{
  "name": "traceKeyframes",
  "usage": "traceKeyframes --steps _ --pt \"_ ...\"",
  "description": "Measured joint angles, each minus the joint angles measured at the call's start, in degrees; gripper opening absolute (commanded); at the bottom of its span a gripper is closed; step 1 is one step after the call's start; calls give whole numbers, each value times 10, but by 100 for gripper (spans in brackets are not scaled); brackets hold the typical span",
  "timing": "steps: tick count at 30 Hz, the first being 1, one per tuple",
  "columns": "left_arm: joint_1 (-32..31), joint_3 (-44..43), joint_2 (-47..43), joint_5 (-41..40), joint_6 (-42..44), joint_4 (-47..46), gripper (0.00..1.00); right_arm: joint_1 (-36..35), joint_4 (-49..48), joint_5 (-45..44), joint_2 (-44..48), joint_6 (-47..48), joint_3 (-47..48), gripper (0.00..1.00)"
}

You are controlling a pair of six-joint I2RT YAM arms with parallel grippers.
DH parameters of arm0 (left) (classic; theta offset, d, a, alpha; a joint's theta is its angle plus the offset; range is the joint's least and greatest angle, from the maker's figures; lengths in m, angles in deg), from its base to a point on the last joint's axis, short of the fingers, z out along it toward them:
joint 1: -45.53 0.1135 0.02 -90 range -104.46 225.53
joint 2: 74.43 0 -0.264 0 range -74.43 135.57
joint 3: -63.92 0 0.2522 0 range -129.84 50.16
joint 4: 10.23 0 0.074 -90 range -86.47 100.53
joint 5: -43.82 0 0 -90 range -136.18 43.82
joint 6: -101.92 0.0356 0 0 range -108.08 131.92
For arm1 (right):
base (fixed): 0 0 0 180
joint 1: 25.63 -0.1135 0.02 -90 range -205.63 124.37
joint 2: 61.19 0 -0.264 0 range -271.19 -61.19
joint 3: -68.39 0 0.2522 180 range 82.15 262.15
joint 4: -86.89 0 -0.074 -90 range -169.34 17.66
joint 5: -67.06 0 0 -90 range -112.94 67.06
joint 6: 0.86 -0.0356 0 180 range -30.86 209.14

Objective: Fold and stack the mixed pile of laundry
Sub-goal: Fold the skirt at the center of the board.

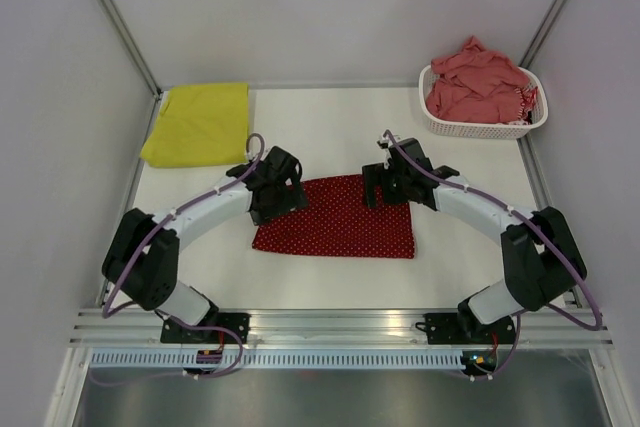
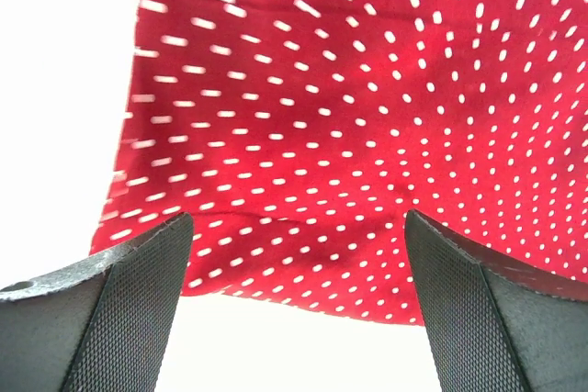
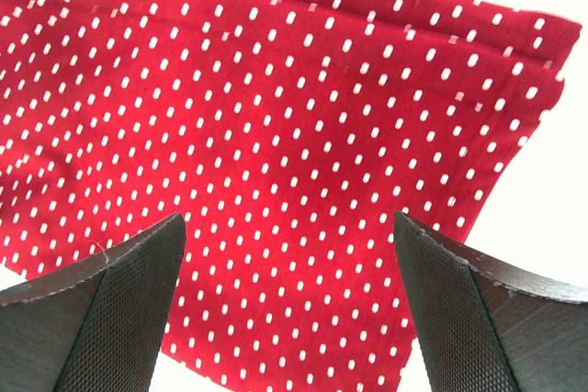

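My left gripper grabs the dotted cloth by its end farthest from my right gripper next, to fold the cloth over the opposite end.
A dark red white-dotted cloth point(image 1: 340, 219) lies folded flat at the table's middle. My left gripper point(image 1: 283, 187) hovers over its far left corner, jaws wide open and empty; in the left wrist view the cloth point(image 2: 349, 117) fills the frame with its edge between the fingers point(image 2: 138, 309). My right gripper point(image 1: 385, 184) hangs open over the far right edge, and the cloth point(image 3: 276, 135) spreads beneath its fingers point(image 3: 459, 319). A yellow-green garment point(image 1: 198, 123) lies folded at the far left. Salmon-pink clothes point(image 1: 478, 81) are heaped in the basket.
The white perforated basket point(image 1: 480, 129) stands at the far right corner. Grey walls enclose the table on three sides, with metal posts at the back corners. A metal rail point(image 1: 340, 322) runs along the near edge by the arm bases.
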Motion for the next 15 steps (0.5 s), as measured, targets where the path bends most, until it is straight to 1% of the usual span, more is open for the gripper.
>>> traceKeyframes --steps 3,6,8,12,13,15 --pt "7 2 -38 -41 6 19 100 0 -3 11 23 0 -26 98" --pt "27 17 -53 -57 39 15 100 0 -3 19 32 0 -45 98" --pt "52 37 -49 -51 67 0 100 0 -3 23 36 1 -54 98" --pt "97 63 -12 -50 106 -19 99 0 -1 30 48 4 -60 98" --pt "105 70 -1 -44 115 -28 98 0 -1 31 51 5 -60 98" --pt "117 78 14 -24 124 -41 90 0 -2 34 57 6 -60 98"
